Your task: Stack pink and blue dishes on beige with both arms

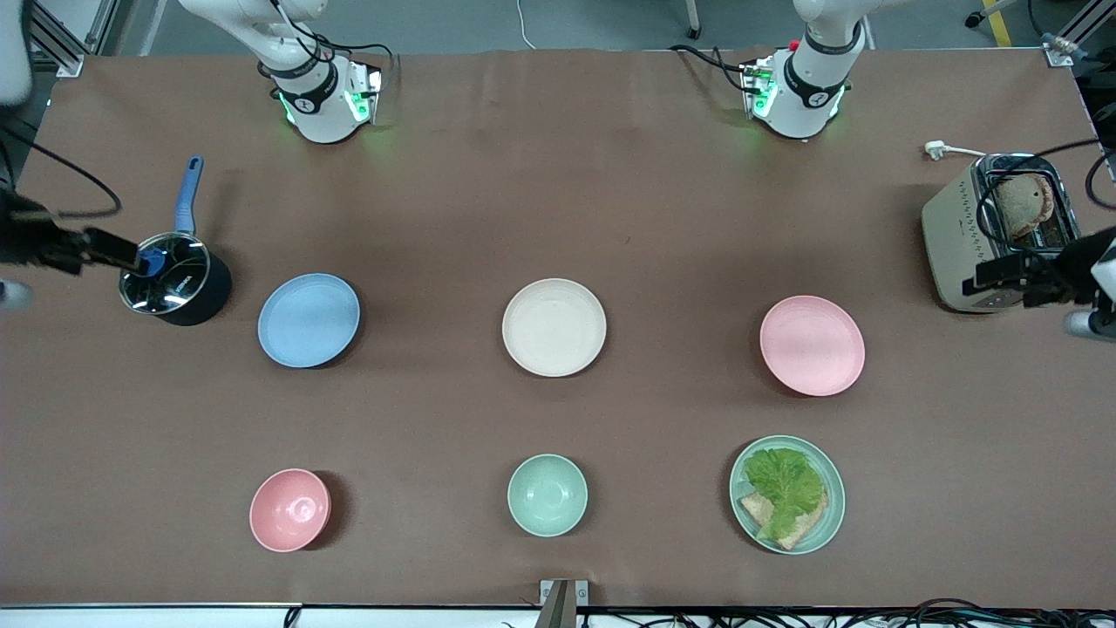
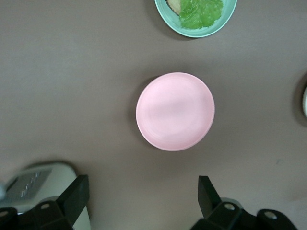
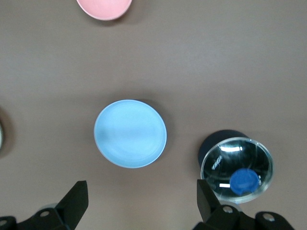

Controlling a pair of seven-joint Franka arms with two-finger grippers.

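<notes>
Next, my right gripper grabs the light blue plate by its rim [image 1: 261, 314] [image 3: 130, 166] to stack it on the beige plate.
Three equal plates lie in a row across the table's middle. The light blue plate [image 1: 309, 319] [image 3: 130, 133] is toward the right arm's end, the beige plate [image 1: 554, 327] is in the centre, and the pale pink plate [image 1: 812, 345] [image 2: 175, 111] is toward the left arm's end. My right gripper [image 1: 112, 249] [image 3: 141, 201] hangs open high over the saucepan, beside the blue plate. Over the toaster, beside the pink plate, my left gripper [image 1: 994, 277] [image 2: 142, 199] is open too. Neither holds anything.
A blue-handled saucepan [image 1: 174, 283] [image 3: 237, 170] and a toaster [image 1: 950, 227] [image 2: 33, 179] holding bread stand at the table's two ends. Nearer the front camera sit a pink bowl [image 1: 289, 509] [image 3: 104, 7], a mint-green bowl [image 1: 547, 494] and a green plate [image 1: 837, 501] [image 2: 229, 19] with lettuce and bread.
</notes>
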